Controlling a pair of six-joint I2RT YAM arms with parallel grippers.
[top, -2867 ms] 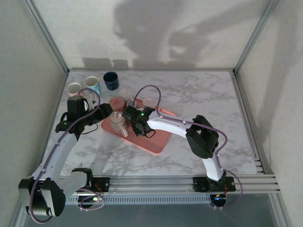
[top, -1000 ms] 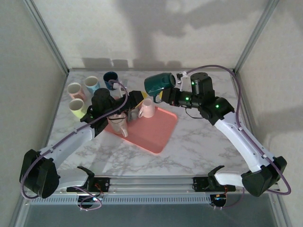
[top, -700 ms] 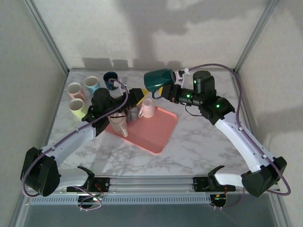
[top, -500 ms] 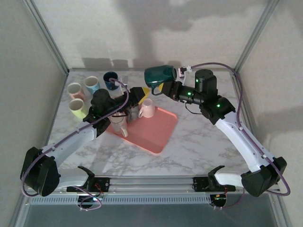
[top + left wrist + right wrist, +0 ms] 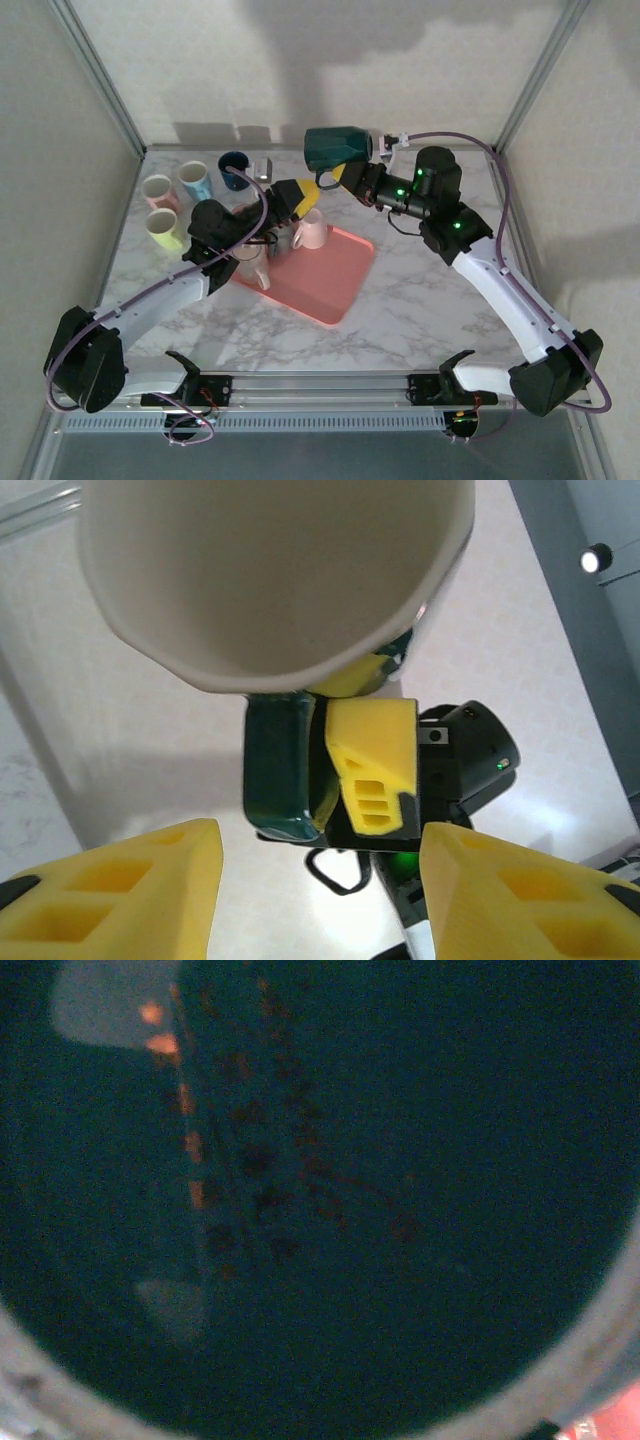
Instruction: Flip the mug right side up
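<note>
My left gripper grabs the dark green mug's handle (image 5: 325,181) (image 5: 280,768) next, from the side of the mug's opening, to set the mug right side up.
My right gripper (image 5: 348,170) is shut on the handle of the dark green mug (image 5: 337,147) and holds it in the air above the back of the table. The mug lies roughly on its side with its mouth turned towards the left gripper. Its dark base (image 5: 320,1190) faces the right wrist camera. In the left wrist view the green mug (image 5: 285,770) hangs ahead with a yellow finger (image 5: 372,765) of the right gripper on its handle. My left gripper (image 5: 320,900) is open with nothing between its fingers. It sits below and left of the mug (image 5: 285,185), pointing up at it.
A pink tray (image 5: 330,285) carries a pink mug (image 5: 312,232) and a pale mug (image 5: 250,262). Pink (image 5: 157,187), light blue (image 5: 194,178), navy (image 5: 235,168) and yellow-green (image 5: 163,228) mugs stand at the back left. The green mug's pale mouth (image 5: 270,570) is close to the left wrist camera.
The right gripper has raised the green mug and turned it more level. The left gripper has tilted upward towards it and its jaws have widened a little.
</note>
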